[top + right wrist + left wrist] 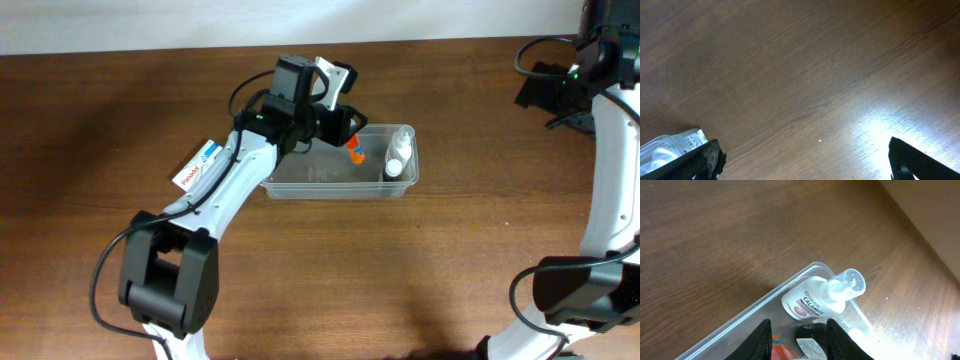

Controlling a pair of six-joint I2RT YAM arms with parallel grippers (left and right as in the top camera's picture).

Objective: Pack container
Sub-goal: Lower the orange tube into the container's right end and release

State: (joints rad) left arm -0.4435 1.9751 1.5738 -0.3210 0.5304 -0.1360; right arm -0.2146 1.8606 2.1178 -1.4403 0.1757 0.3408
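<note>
The orange item (356,152) (782,351) hangs short of the container's bottom beside the white-capped bottle, so I should lower it about 3 cm before my left gripper releases it.
The clear container (330,186) stands at mid-table, its rim (740,316) crossing the left wrist view. A white pump bottle (812,302) with a red label lies in its right end (398,156). My left gripper (799,331) hangs over the container's middle (350,132), shut on a small orange tube (784,351) with a white cap; it shows orange from above (355,152). My right gripper (804,150) is open above bare wood, nothing between its fingers. The right arm (592,60) is at the far right back.
A white, blue and red box (197,165) lies on the table left of the container, partly under the left arm. A clear labelled plastic piece (670,144) shows at the lower left edge of the right wrist view. The table's back edge runs along a pale wall.
</note>
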